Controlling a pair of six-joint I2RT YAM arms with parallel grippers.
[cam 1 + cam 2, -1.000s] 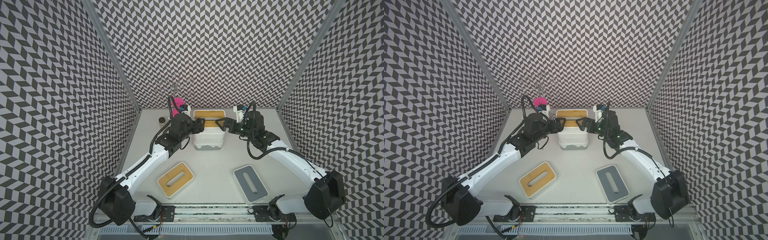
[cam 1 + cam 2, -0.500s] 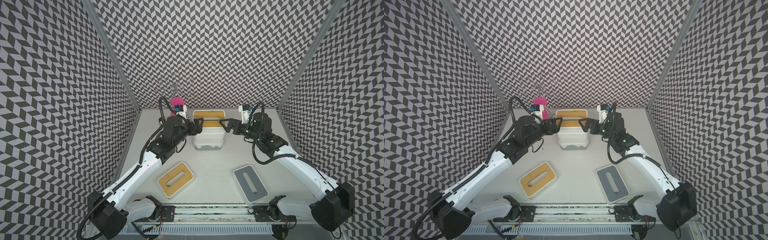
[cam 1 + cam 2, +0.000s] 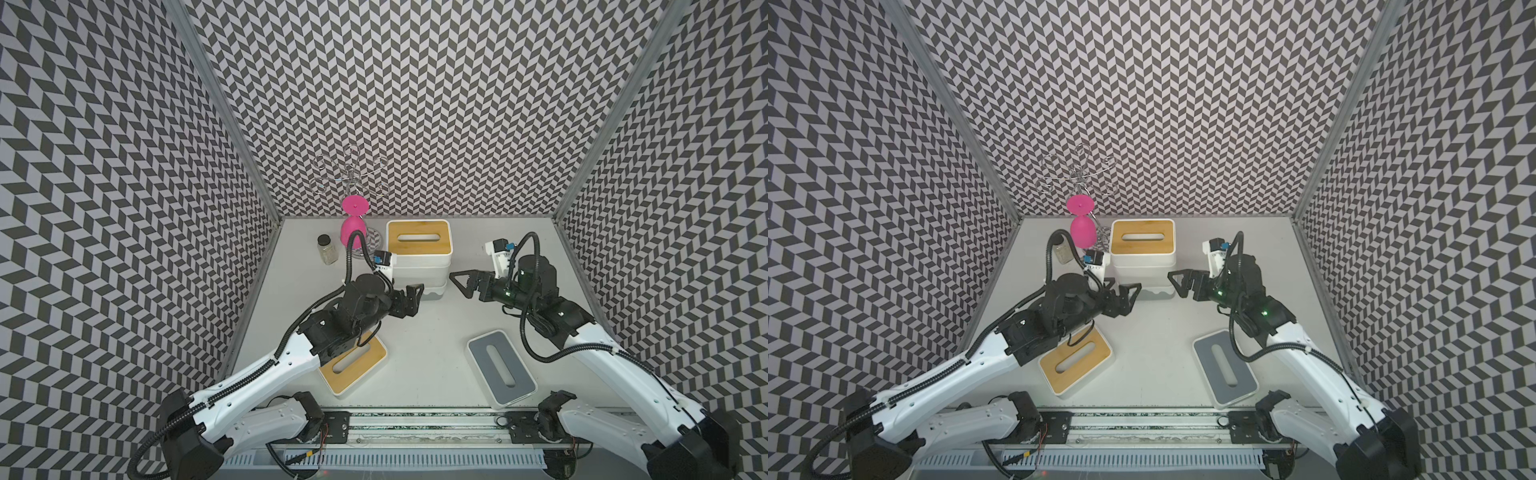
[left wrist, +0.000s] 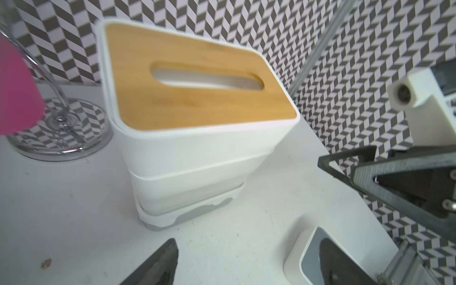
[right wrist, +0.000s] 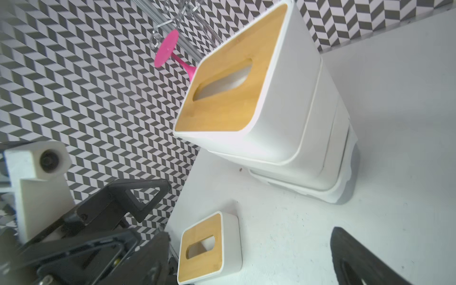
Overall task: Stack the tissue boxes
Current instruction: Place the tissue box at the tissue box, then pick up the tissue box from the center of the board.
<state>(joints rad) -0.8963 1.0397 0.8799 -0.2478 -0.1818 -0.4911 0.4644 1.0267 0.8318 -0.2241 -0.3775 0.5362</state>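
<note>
The right gripper grabs the grey-lidded box (image 3: pixel 500 368) by its long side next, between its slot and outer side, leaving its bottom free to stack.
A stack of tissue boxes (image 3: pixel 419 266) (image 3: pixel 1142 262) stands at the back centre, and its top box has a tan bamboo lid (image 4: pixel 201 81) (image 5: pixel 232 81). A loose bamboo-lidded box (image 3: pixel 353 365) (image 3: pixel 1075 361) (image 5: pixel 201 251) lies front left, partly under my left arm. A grey-lidded box (image 3: pixel 500 368) (image 3: pixel 1225 365) (image 4: pixel 313 256) lies front right. My left gripper (image 3: pixel 411 297) (image 3: pixel 1125 291) (image 4: pixel 246 266) is open and empty, just in front of the stack's left corner. My right gripper (image 3: pixel 459 284) (image 3: pixel 1177 284) (image 5: pixel 254 261) is open and empty, just right of the stack.
A small glass jar (image 3: pixel 327 249) and a wire rack (image 3: pixel 351 174) with a pink wine glass (image 3: pixel 353 230) hanging upside down stand left of the stack. Patterned walls close in three sides. A metal rail (image 3: pixel 415 419) runs along the front edge.
Both grippers have drawn back from the sides of the stack toward the front. The left gripper's jaws have stayed open. The stack has not moved.
</note>
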